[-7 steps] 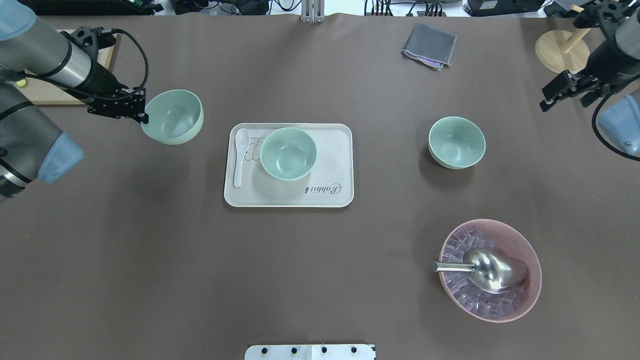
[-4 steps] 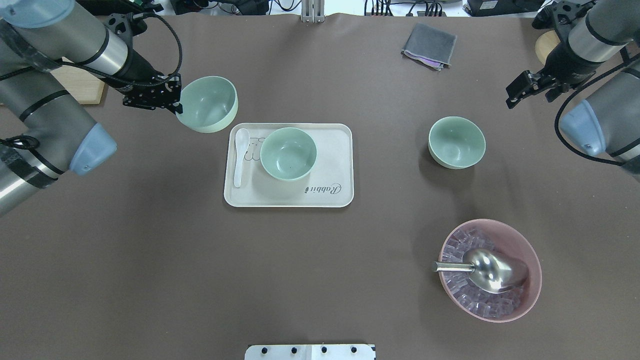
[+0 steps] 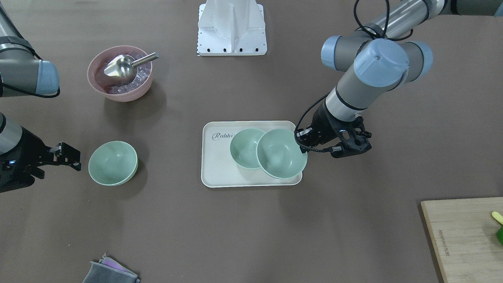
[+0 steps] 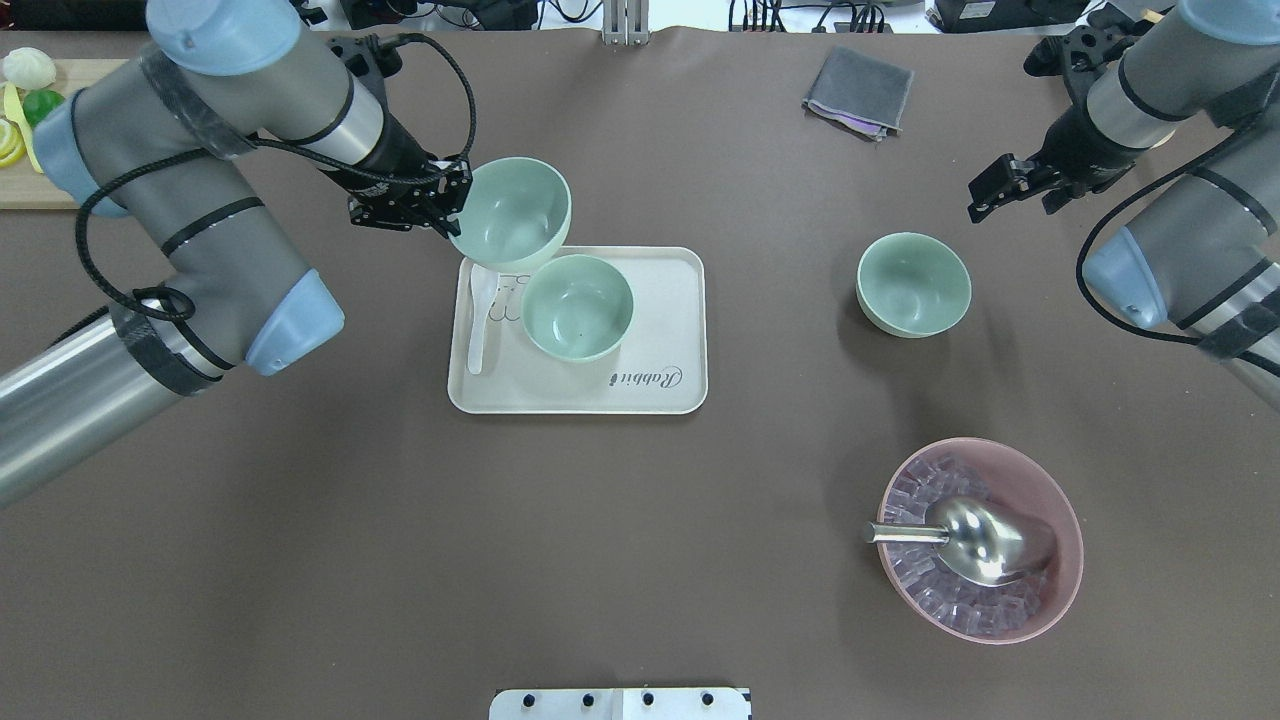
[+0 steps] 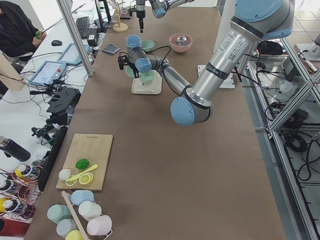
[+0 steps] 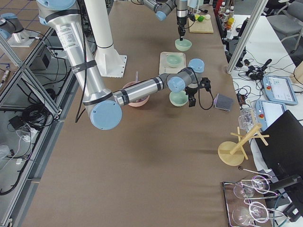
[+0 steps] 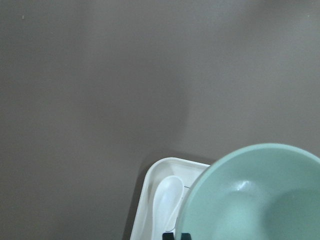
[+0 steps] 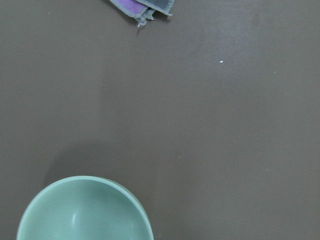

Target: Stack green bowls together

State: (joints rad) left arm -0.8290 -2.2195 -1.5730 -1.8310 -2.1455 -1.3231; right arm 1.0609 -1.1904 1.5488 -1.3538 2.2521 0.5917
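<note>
Next, the right gripper grabs the lone green bowl by its rim (image 3: pixel 113 141) (image 8: pixel 85 178), to stack it with the other green bowls.
My left gripper (image 4: pixel 452 215) is shut on the rim of one green bowl (image 4: pixel 512 210) and holds it, tilted, above the tray's back left corner. It overlaps the second green bowl (image 4: pixel 577 305), which stands on the tray (image 4: pixel 660 340). In the front-facing view the held bowl (image 3: pixel 281 154) sits partly over the tray bowl (image 3: pixel 243 147). The third green bowl (image 4: pixel 913 283) stands on the table to the right. My right gripper (image 4: pixel 1005 195) is open and empty, behind and to the right of it. The right wrist view shows that bowl (image 8: pixel 82 212) at its lower left.
A white spoon (image 4: pixel 480 330) lies on the tray's left side, under the held bowl. A pink bowl (image 4: pixel 1060 520) with ice and a metal scoop (image 4: pixel 985 540) stands front right. A grey cloth (image 4: pixel 858 90) lies at the back. A cutting board (image 3: pixel 463 236) is far left.
My left arm has carried its green bowl to the right, from the open table to over the tray's corner. My right gripper has moved left toward the third bowl.
</note>
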